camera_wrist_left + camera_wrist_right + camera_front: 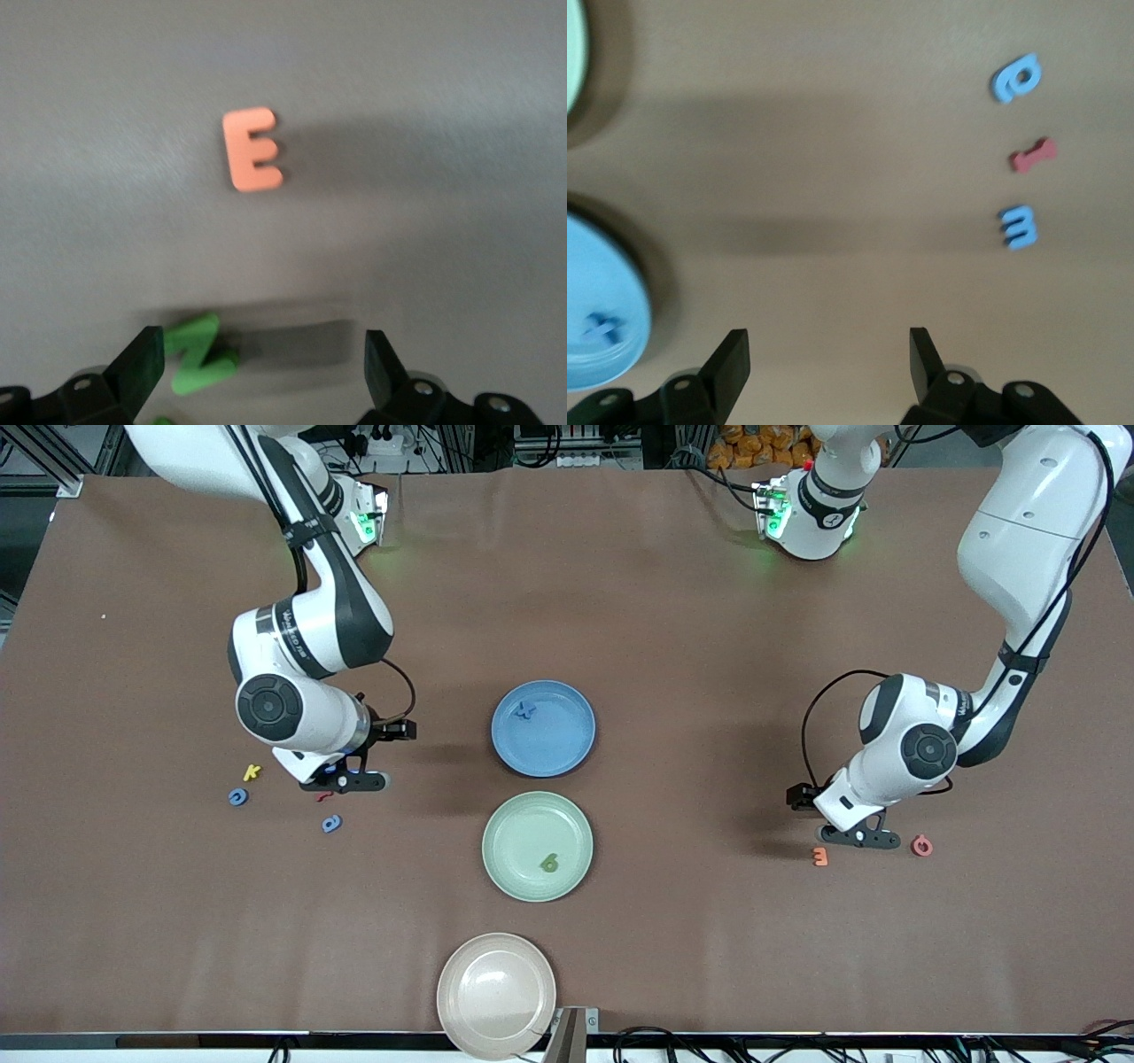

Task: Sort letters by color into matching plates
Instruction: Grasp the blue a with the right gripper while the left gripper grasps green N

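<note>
The green letter should next be picked up by the ends of its parallel bars with my left gripper, so that it can be sorted onto the green plate.
My left gripper is open, low over the table at the left arm's end. A green letter lies between its fingers, close to one fingertip; the front view hides it. An orange letter and a pink letter lie beside that gripper. My right gripper is open and empty, over a blue letter and a red piece. The blue plate holds a blue letter. The green plate holds a green letter.
A yellow letter and two more blue letters lie near the right gripper. A beige-pink plate sits at the table edge nearest the front camera, beside a metal bracket.
</note>
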Robot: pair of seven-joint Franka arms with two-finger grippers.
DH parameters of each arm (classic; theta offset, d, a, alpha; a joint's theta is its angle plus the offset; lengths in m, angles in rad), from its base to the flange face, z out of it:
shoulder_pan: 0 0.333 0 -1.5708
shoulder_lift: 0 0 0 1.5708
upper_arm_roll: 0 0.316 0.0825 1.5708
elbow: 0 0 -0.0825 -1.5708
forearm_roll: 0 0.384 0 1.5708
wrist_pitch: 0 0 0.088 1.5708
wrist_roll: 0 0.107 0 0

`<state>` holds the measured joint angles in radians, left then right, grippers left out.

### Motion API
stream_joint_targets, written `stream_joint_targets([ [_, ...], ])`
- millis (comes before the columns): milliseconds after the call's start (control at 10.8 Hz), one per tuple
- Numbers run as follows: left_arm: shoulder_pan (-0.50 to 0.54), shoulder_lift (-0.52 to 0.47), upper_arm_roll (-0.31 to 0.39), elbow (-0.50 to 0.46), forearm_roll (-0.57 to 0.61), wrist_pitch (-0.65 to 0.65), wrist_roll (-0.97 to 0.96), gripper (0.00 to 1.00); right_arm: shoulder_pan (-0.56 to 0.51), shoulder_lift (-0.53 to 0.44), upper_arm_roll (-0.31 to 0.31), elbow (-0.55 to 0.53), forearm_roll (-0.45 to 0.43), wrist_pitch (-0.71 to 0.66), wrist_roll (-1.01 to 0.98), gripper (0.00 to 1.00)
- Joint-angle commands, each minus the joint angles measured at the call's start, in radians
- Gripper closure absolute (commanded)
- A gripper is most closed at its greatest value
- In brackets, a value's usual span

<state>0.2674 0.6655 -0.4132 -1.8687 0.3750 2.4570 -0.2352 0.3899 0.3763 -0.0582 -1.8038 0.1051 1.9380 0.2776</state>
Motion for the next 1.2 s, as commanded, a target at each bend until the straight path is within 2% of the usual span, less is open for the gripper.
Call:
stream_joint_targets([
  [0, 0.007, 0.028, 0.01, 0.057, 0.009, -0.038, 0.004, 0.0, -0.051, 0.012, 0.009, -0.043, -0.045, 0.076, -0.096, 0.19],
  [185, 0.027, 0.022, 0.01, 0.057, 0.007, -0.09, 0.004, 0.0, -0.058, 0.019, 0.006, -0.045, -0.079, 0.102, -0.115, 0.19],
  [371, 0.058, 0.019, 0.007, 0.055, -0.033, -0.101, 0.005, 0.0, -0.062, 0.048, -0.024, -0.06, -0.084, 0.168, -0.178, 0.19],
  [741, 0.044, 0.025, 0.008, 0.055, -0.076, -0.101, -0.032, 0.0, -0.114, 0.111, -0.044, -0.094, -0.087, 0.341, -0.334, 0.2],
  [1020, 0.029, 0.028, 0.01, 0.055, -0.067, -0.101, -0.029, 0.0, -0.123, 0.151, -0.049, -0.086, -0.091, 0.393, -0.357, 0.2],
  [1112, 0.029, 0.029, 0.01, 0.055, -0.062, -0.101, -0.024, 0.09, -0.134, 0.162, -0.049, -0.079, -0.091, 0.407, -0.406, 0.2],
])
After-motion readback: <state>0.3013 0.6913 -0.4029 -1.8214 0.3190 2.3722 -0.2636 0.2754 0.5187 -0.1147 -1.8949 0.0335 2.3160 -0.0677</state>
